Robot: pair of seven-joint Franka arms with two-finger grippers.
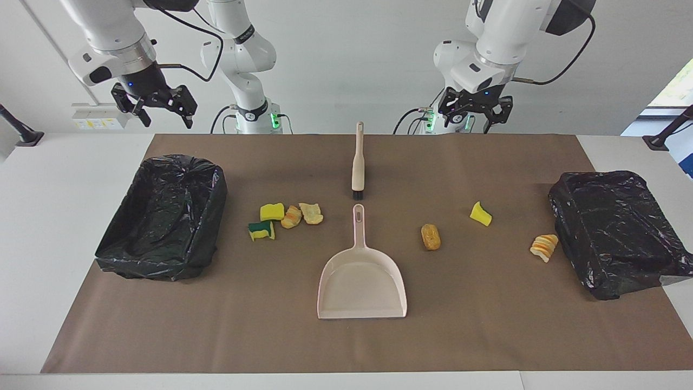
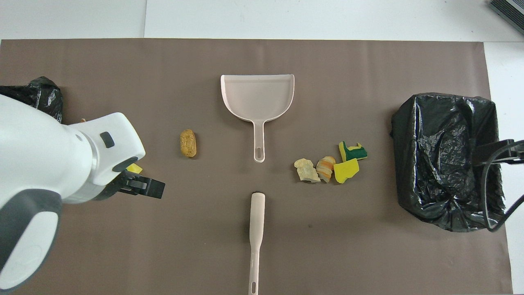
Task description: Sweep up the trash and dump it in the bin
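Observation:
The long beige-handled brush has a thick head end point(image 2: 257, 214), so the left gripper will next pick the brush up near its middle, where it narrows.
Four bits of trash point(image 1: 287, 216) cluster beside the bin point(image 1: 208, 179) at the right arm's end: a yellow sponge, a yellow-and-green sponge point(image 2: 352, 150) and two tan lumps. A brown lump point(image 1: 431, 236), a yellow sponge piece point(image 1: 481, 214) and a striped lump point(image 1: 544, 247) lie spread toward the second bin point(image 1: 563, 189). My left gripper point(image 1: 475, 120) hangs open high over the mat near the yellow sponge piece, holding nothing. My right gripper point(image 1: 162, 116) hangs open above its bin's outer side, also holding nothing.
A pale pink dustpan point(image 1: 361, 281) lies mid-table, its handle pointing at the robots. The beige-handled brush point(image 1: 358, 162) lies in line with it, nearer the robots. In the overhead view my left arm point(image 2: 49, 164) hides most of its bin and the striped lump.

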